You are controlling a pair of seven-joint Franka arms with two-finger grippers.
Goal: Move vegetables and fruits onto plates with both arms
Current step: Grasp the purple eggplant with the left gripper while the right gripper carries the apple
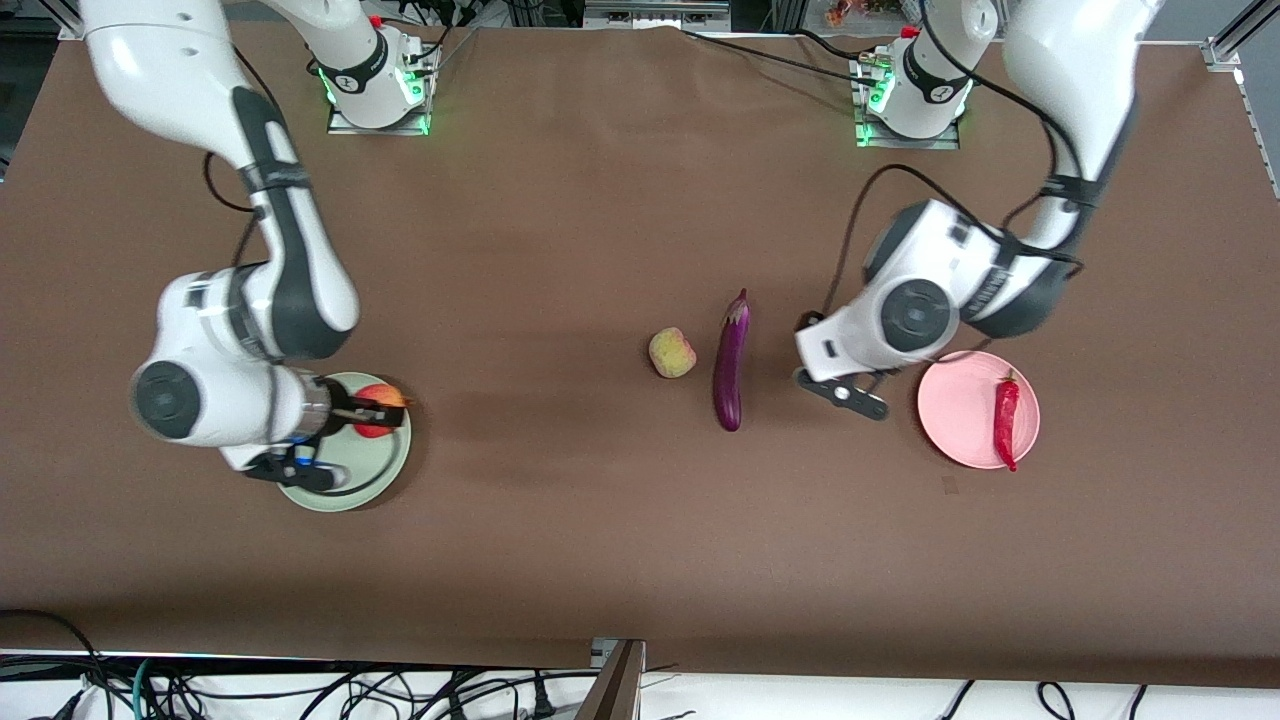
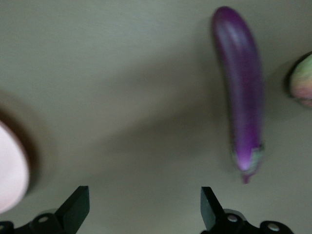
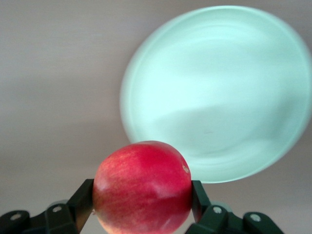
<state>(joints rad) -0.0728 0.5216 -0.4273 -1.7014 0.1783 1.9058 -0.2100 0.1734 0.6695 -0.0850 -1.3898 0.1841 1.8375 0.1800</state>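
Observation:
My left gripper is going to grab the eggplant next by the middle of its purple body [image 1: 729,365], to move the eggplant to the pink plate [image 1: 955,410].
My right gripper [image 1: 378,412] [image 3: 142,200] is shut on the red fruit [image 1: 376,408] [image 3: 142,187] and holds it up over the mint green plate [image 1: 375,470] [image 3: 219,92]. The red chili pepper [image 1: 1005,420] lies on the pink plate [image 1: 955,410] [image 2: 9,170]. In the middle of the table lies the long purple eggplant [image 1: 731,362] [image 2: 242,97], with the yellowish-green fruit [image 1: 672,353] [image 2: 303,80] beside it toward the right arm's end. My left gripper [image 1: 845,392] [image 2: 145,204] is open and empty over bare table between the eggplant and the pink plate.
The brown table [image 1: 600,520] stretches wide around the plates. Both arm bases [image 1: 375,85] [image 1: 910,95] stand along its edge farthest from the front camera. Cables hang below the edge nearest the camera.

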